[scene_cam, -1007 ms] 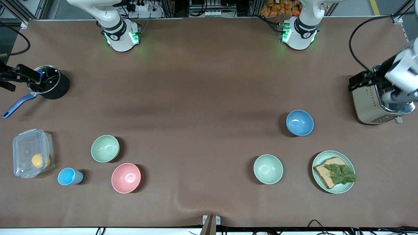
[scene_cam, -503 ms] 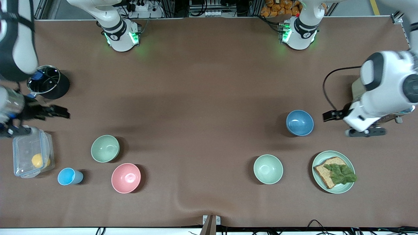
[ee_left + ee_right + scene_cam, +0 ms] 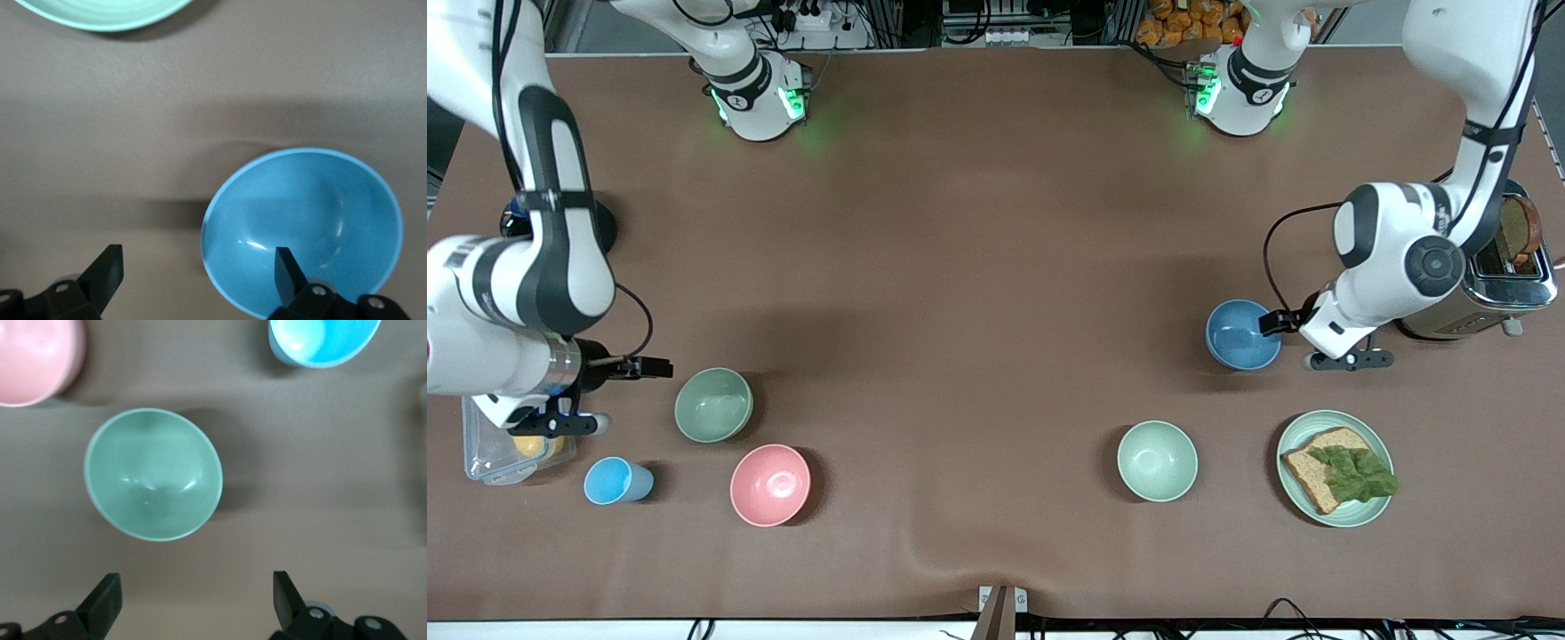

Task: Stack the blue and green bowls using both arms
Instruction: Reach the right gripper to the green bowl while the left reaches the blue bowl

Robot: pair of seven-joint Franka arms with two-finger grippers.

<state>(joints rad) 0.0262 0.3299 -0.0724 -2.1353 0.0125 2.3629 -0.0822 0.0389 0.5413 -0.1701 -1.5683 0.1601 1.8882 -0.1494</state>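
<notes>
The sage-green bowl is to be stacked with the blue bowl point(image 3: 1240, 335), so my right gripper will grab the sage-green bowl by its rim next.
The blue bowl point(image 3: 1240, 335) stands upright toward the left arm's end of the table and also shows in the left wrist view point(image 3: 313, 220). My left gripper point(image 3: 1276, 322) is open and empty. In the left wrist view point(image 3: 200, 277) one finger is over the bowl's inside and the other is over bare table. The sage-green bowl point(image 3: 713, 405) stands toward the right arm's end and also shows in the right wrist view point(image 3: 153, 475). My right gripper point(image 3: 645, 365) is open and empty over the table just beside that bowl, as the right wrist view point(image 3: 197, 603) shows.
A pink bowl point(image 3: 770, 484) and a light-blue cup point(image 3: 616, 481) lie nearer the camera than the green bowl. A plastic box point(image 3: 489, 455) sits under the right arm. A paler mint bowl point(image 3: 1158, 460), a plate with bread point(image 3: 1334, 468) and a toaster point(image 3: 1489, 289) are near the blue bowl.
Both arms have swung in from the table's ends. The left gripper came to the blue bowl's rim. The right gripper came down beside the green bowl. No bowl has moved.
</notes>
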